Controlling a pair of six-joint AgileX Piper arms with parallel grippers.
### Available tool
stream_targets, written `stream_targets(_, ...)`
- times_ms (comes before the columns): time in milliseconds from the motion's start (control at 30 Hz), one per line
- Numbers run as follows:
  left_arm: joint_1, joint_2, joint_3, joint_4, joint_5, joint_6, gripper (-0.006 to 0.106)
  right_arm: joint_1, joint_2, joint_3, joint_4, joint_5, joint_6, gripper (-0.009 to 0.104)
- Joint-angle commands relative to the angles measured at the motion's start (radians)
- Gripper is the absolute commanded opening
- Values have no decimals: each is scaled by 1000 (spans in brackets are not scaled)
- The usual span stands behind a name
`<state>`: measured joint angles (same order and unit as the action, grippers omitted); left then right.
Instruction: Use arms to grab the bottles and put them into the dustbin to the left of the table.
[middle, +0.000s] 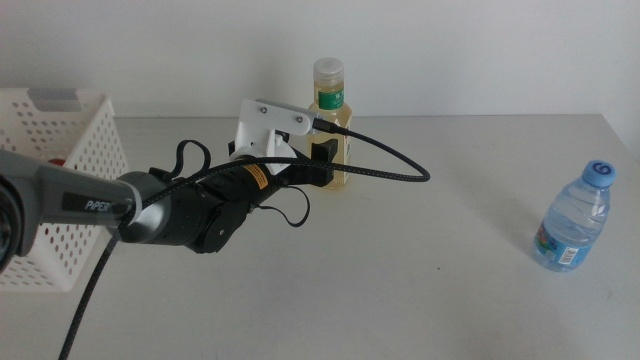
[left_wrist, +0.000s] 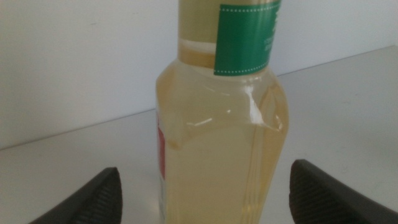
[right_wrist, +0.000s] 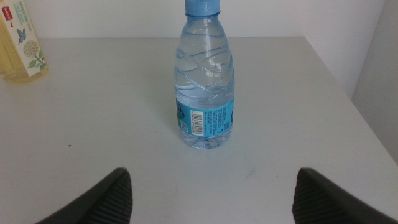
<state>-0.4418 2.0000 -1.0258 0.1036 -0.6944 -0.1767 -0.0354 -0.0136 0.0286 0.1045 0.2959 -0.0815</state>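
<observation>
The bottle has shoulders that slope in toward its round neck, so my left gripper will next grab it by the flat sides of its body (middle: 341, 158).
A clear bottle of pale yellow liquid (middle: 331, 120) with a green label stands upright at the back of the table (middle: 420, 280). My left gripper (middle: 323, 162) has reached it from the left. In the left wrist view this bottle (left_wrist: 221, 149) fills the gap between the jaws of the left gripper (left_wrist: 205, 171), which is open and not touching it. A small blue-capped water bottle (middle: 574, 218) stands at the right. In the right wrist view the water bottle (right_wrist: 206, 93) stands upright a little ahead of my open right gripper (right_wrist: 212, 177). The white perforated basket sits at the far left.
A thick black cable (middle: 385, 160) loops from the left wrist out over the table to the right of the yellow bottle. A white wall rises right behind the table. The yellow bottle's label (right_wrist: 22, 43) shows at one corner of the right wrist view.
</observation>
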Motion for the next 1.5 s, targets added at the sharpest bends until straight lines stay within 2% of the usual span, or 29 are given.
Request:
stream_targets(0,1,-25,-63,14,-71,-28,90,-6,-22,-9,-13,-78,-15,66)
stream_targets(367,1,86,-194,81,-65,-90,90,-6,-22,-9,-13,-78,-15,66)
stream_targets(833,2,240,-360,84,-59,-88,90,-6,-22,-9,-13,-78,-15,66)
stream_targets(933,2,264,-392,83,-60,-88,86,-6,-22,-9,-13,-78,-15,66)
stream_targets(1033,2,287,-427,74,-62,-98,73,-6,-22,-9,-13,-78,-15,66)
stream_targets(1167,2,310,-458,81,-70,-165,35,-6,-22,-9,-13,-78,-15,66)
stream_targets(1267,2,292,-460,107,-37,-141,11,-6,-22,-9,-13,-78,-15,66)
stream_targets(1333,2,260,-460,108,32,-116,0,-6,-22,-9,-13,-78,-15,66)
stream_targets(1467,2,155,-460,109,203,-116,-2,-6,-22,-9,-13,-78,-15,66)
